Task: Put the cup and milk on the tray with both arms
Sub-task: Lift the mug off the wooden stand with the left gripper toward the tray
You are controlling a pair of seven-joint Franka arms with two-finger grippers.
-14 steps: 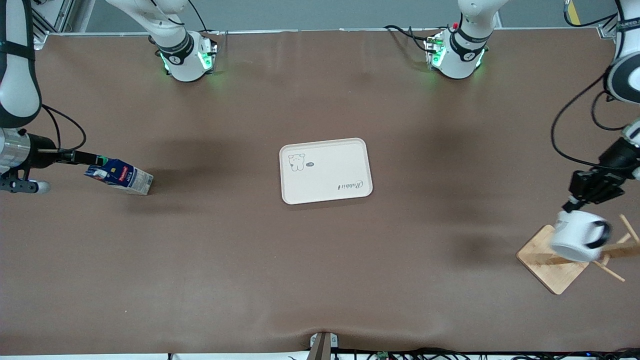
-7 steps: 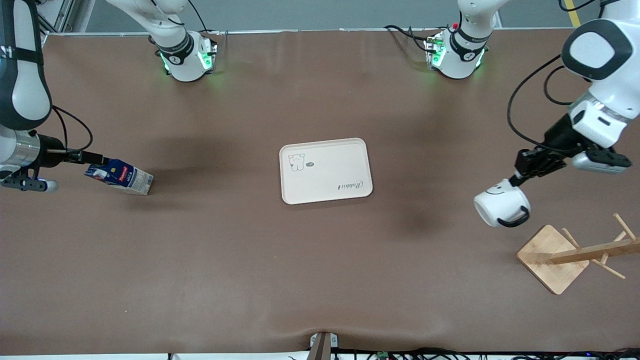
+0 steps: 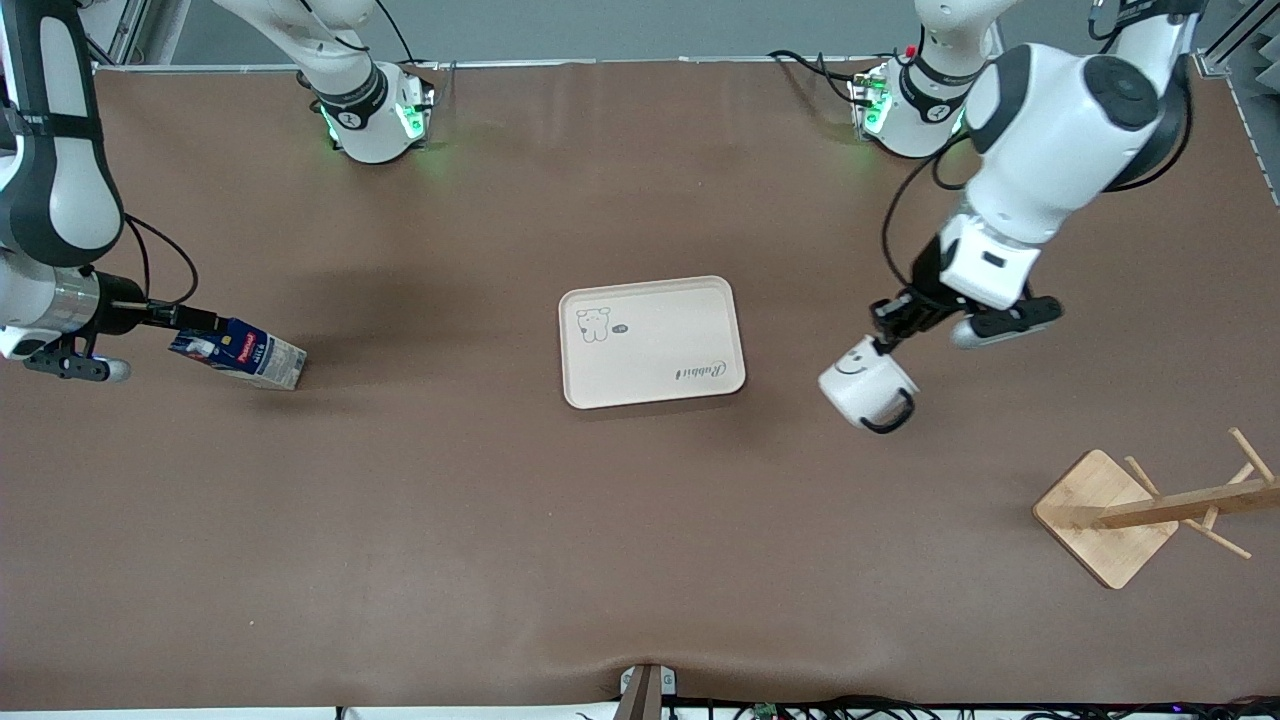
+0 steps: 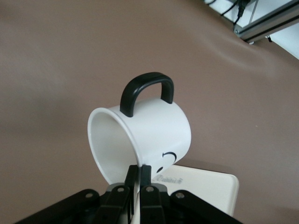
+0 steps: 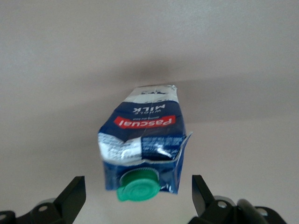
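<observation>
The milk needs to be set on the tray (image 3: 650,342), so my right gripper will next take hold of the carton's green-capped top (image 3: 199,342).
The white cup (image 3: 866,390) with a smiley face and black handle hangs tilted over the table, beside the tray's edge toward the left arm's end. My left gripper (image 3: 884,340) is shut on its rim; in the left wrist view the gripper (image 4: 139,171) pinches the cup (image 4: 149,135) wall, handle pointing away. The cream tray (image 3: 650,342) lies mid-table with nothing on it. The milk (image 3: 240,354) stands upright toward the right arm's end. My right gripper (image 3: 192,320) stands open, its fingers either side of the green-capped top of the milk (image 5: 142,140).
A wooden mug rack (image 3: 1105,515) with slanted pegs stands at the left arm's end, nearer the front camera than the tray. The two green-lit arm bases (image 3: 375,115) sit along the table's back edge.
My left arm has carried the cup off the wooden rack and across toward the tray. The right gripper has stayed at the milk's top, open.
</observation>
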